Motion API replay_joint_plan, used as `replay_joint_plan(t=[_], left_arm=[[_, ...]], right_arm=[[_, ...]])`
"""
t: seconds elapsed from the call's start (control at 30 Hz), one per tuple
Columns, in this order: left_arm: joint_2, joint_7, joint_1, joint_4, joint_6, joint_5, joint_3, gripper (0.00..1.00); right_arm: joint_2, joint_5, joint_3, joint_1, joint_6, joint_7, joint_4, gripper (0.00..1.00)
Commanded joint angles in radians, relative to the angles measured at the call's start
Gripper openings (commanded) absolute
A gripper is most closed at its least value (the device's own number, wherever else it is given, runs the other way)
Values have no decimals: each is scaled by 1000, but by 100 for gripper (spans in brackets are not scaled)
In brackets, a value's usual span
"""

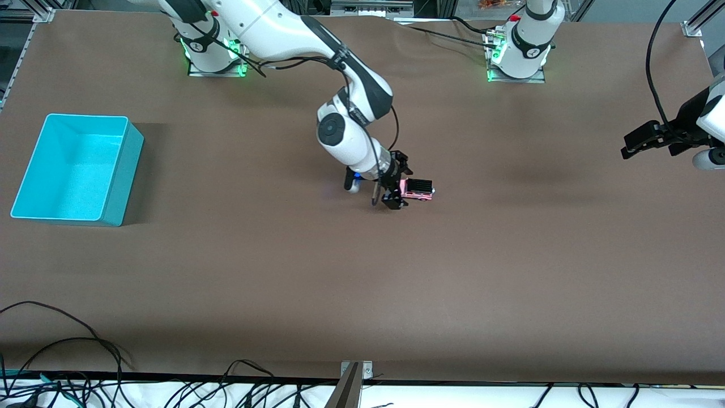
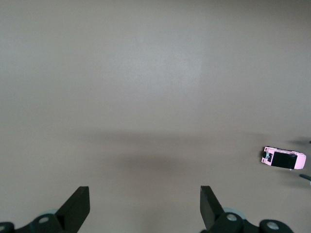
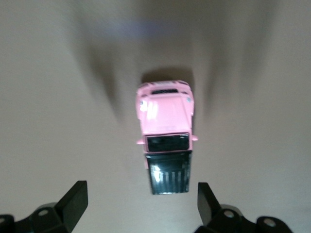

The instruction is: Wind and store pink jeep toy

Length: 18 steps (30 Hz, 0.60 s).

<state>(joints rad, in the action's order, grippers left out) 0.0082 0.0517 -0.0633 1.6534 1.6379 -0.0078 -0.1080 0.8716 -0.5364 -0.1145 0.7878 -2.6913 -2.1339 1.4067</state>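
My right gripper's fingers stop short of the jeep's black rear [image 1: 419, 186], so it is too early to close, and I should lower the gripper about 5 cm first.
The pink jeep toy [image 1: 418, 190] stands on its wheels near the middle of the brown table, light pink with a black roof over its rear. My right gripper [image 1: 399, 182] hangs low over the jeep, open. In the right wrist view the jeep [image 3: 165, 136] points away from the gripper [image 3: 142, 199], and its black rear lies lower than the two fingertips, touching neither. My left gripper [image 1: 631, 144] waits over the left arm's end of the table, open and empty [image 2: 145, 204]. The left wrist view shows the jeep [image 2: 284, 158] small and far off.
A turquoise bin [image 1: 123, 181], open-topped with nothing in it, stands at the right arm's end of the table. Loose black cables [image 1: 68, 340] trail along the table edge nearest the front camera. A metal bracket [image 1: 354, 377] sits at the middle of that edge.
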Motion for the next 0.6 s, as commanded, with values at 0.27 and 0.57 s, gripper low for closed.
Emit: replay_joint_plan(t=[0.27, 0.57], left_arm=[[1, -24, 5, -3, 7, 19, 2, 100], [3, -24, 5, -1, 7, 19, 2, 100]], right_arm=[[86, -5, 6, 56, -21, -20, -66, 100], [98, -5, 12, 60, -39, -21, -66, 93]])
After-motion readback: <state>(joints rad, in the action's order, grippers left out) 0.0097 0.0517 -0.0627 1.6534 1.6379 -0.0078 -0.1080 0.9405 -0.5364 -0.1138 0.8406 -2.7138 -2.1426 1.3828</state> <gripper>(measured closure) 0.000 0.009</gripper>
